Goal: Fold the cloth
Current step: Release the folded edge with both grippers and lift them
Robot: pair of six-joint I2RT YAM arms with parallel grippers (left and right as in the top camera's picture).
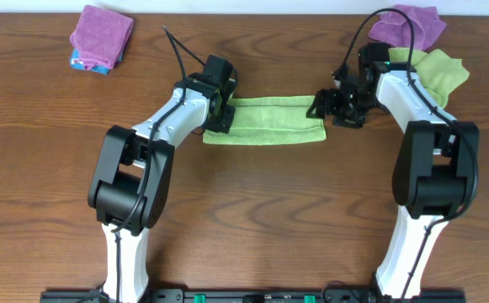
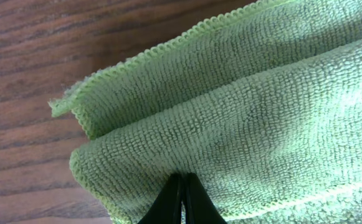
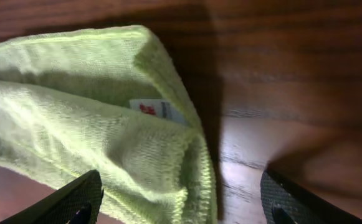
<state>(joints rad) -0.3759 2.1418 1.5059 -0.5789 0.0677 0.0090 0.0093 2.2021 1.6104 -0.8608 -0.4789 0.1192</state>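
Observation:
The robot's right gripper will next grab the light green cloth (image 1: 269, 120) by its labelled short end, to fold that end over the cloth.
A light green cloth (image 1: 269, 120) lies folded into a long band on the wooden table between my two arms. My left gripper (image 1: 220, 117) is at its left end, and in the left wrist view its fingers (image 2: 184, 202) are shut on nothing, resting on top of the cloth (image 2: 243, 106). My right gripper (image 1: 322, 108) is at the cloth's right end. In the right wrist view its fingers (image 3: 184, 202) are wide open, with the cloth's end (image 3: 106, 124) and a white label (image 3: 157, 109) lying between and in front of them.
A purple cloth on a blue one (image 1: 101, 38) lies at the back left. A purple cloth (image 1: 408, 25) and another green cloth (image 1: 438, 69) lie at the back right, beside my right arm.

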